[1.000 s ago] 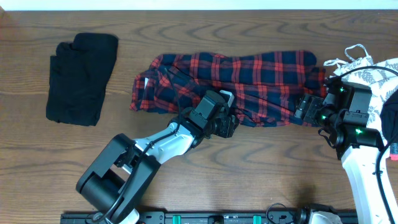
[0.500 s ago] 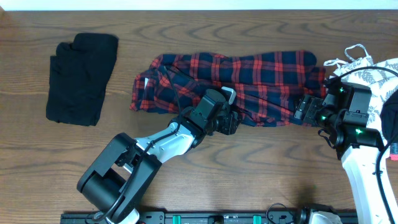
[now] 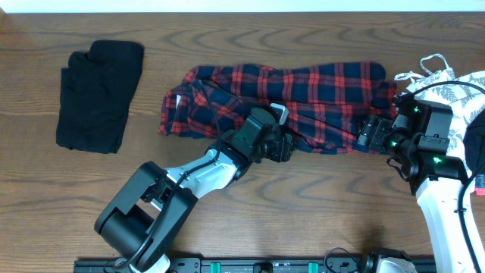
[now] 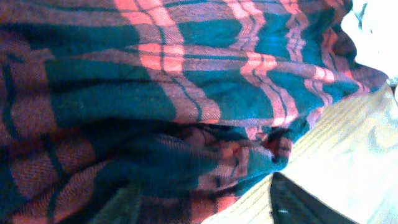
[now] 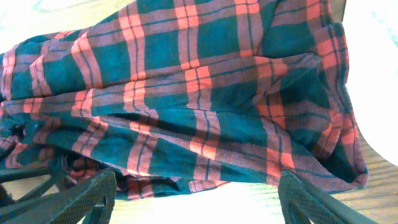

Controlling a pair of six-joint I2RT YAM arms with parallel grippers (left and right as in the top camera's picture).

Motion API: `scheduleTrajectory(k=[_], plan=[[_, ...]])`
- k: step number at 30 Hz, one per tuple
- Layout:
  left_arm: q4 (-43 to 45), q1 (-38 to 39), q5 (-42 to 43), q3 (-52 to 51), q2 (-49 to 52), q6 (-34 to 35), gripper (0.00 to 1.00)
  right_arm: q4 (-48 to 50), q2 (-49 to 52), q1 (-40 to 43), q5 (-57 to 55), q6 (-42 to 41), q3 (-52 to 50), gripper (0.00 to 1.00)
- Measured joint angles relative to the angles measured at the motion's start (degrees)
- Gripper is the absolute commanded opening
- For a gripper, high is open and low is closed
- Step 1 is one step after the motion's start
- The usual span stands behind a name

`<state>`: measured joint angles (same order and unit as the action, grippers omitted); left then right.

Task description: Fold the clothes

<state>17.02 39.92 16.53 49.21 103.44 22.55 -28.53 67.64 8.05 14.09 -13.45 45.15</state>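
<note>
The cloth is crumpled and needs to be pulled out for folding. My left gripper should next grab the bunched near edge of the plaid shirt to do that.
The red-and-navy plaid shirt [image 3: 288, 95] lies crumpled across the middle of the table, with its white neck label at the left end. My left gripper [image 3: 283, 149] sits at the shirt's near edge. In the left wrist view its jaws [image 4: 205, 210] stand apart: plaid folds [image 4: 186, 93] bunch against the left finger, and bare wood shows beside the right finger [image 4: 305, 202]. My right gripper [image 3: 366, 134] is at the shirt's right near corner. It is open [image 5: 196, 202] and held above the table, with the plaid cloth beyond its fingertips and table showing around the cloth.
A folded black garment [image 3: 98, 95] lies at the far left. A white leaf-print garment [image 3: 455, 87] with straps is heaped at the right edge, behind my right arm. The table's front edge holds a black rail [image 3: 250, 265].
My left gripper's jaws have spread wider at the shirt's near edge, and it has shifted slightly right. The right arm has not moved.
</note>
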Motion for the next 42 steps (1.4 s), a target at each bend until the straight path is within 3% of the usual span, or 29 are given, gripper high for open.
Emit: scheduleTrajectory(k=[4, 10, 15, 20, 24, 30, 42], plan=[[-1.2, 0.8, -2.5, 0.0, 0.6, 5.1, 0.97, 0.0, 0.0, 0.0, 0.2, 0.1, 0.0, 0.82], [-2.3, 1.1, -5.2, 0.0, 0.7, 21.9, 0.98, 0.0, 0.0, 0.0, 0.5, 0.1, 0.0, 0.82], [-2.2, 1.1, -6.3, 0.0, 0.7, 29.3, 1.0, 0.0, 0.0, 0.0, 0.5, 0.1, 0.0, 0.82], [-2.6, 1.0, -6.5, 0.0, 0.7, 32.4, 0.8, 0.0, 0.0, 0.0, 0.5, 0.1, 0.0, 0.82], [-3.1, 1.1, -6.5, 0.0, 0.7, 33.4, 0.46, 0.0, 0.0, 0.0, 0.5, 0.1, 0.0, 0.82], [-3.1, 1.1, -6.4, 0.0, 0.7, 34.3, 0.09, 0.1, 0.0, 0.0, 0.5, 0.1, 0.0, 0.81], [-6.4, 1.1, -6.0, 0.0, 0.7, 34.2, 0.06, 0.5, 0.2, 0.0, 0.5, 0.3, 0.0, 0.81]])
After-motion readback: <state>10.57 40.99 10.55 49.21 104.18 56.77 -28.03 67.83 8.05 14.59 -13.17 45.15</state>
